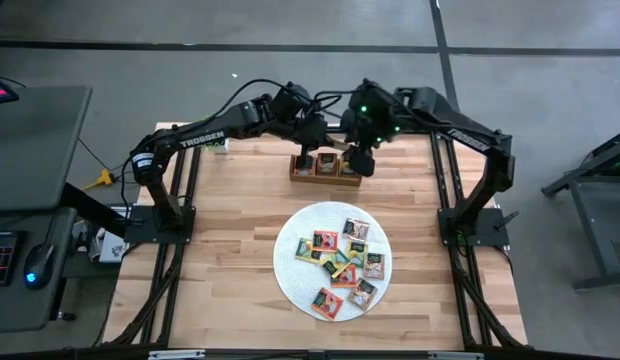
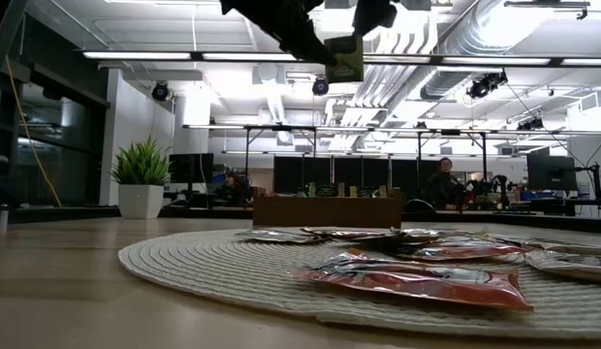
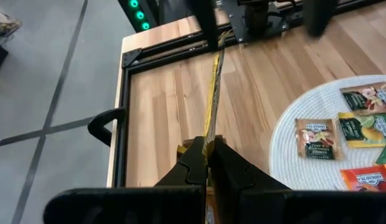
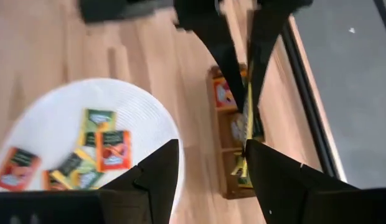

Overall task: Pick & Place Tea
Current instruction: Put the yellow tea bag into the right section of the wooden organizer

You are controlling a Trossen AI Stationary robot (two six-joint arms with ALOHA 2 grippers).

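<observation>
The right gripper grabs the yellow tea packet by its loose end [image 4: 246, 163] next. Then it places the packet in the brown wooden tray [image 4: 227, 134].
My left gripper [image 1: 312, 155] hovers over the brown wooden tray [image 1: 295, 172] at the table's far side, shut on a yellow tea packet [image 3: 213, 93] that I see edge-on. The low view shows that packet [image 2: 346, 60] hanging high above the tray [image 2: 325, 211]. My right gripper [image 1: 358, 158] is open [image 4: 211, 146] next to it, over the tray's right end, with the left gripper's packet [image 4: 249, 109] ahead of it. A few packets [image 1: 327, 160] sit in the tray's compartments. Several more packets [image 1: 340, 260] lie flat on the round white mat [image 1: 295, 275]. My left gripper pinches the yellow packet between its two fingers by one end [image 3: 209, 138]. The rest of the packet runs straight out past the fingertips. It is lifted clear and hangs down over the tray [image 4: 213, 124].
The mat [image 3: 286, 143] with its red, green, yellow and dark packets fills the table's middle. Bare wood lies to its left, right and near side. The two arms stand close together over the tray. Both arm bases sit at the table's left and right edges.
</observation>
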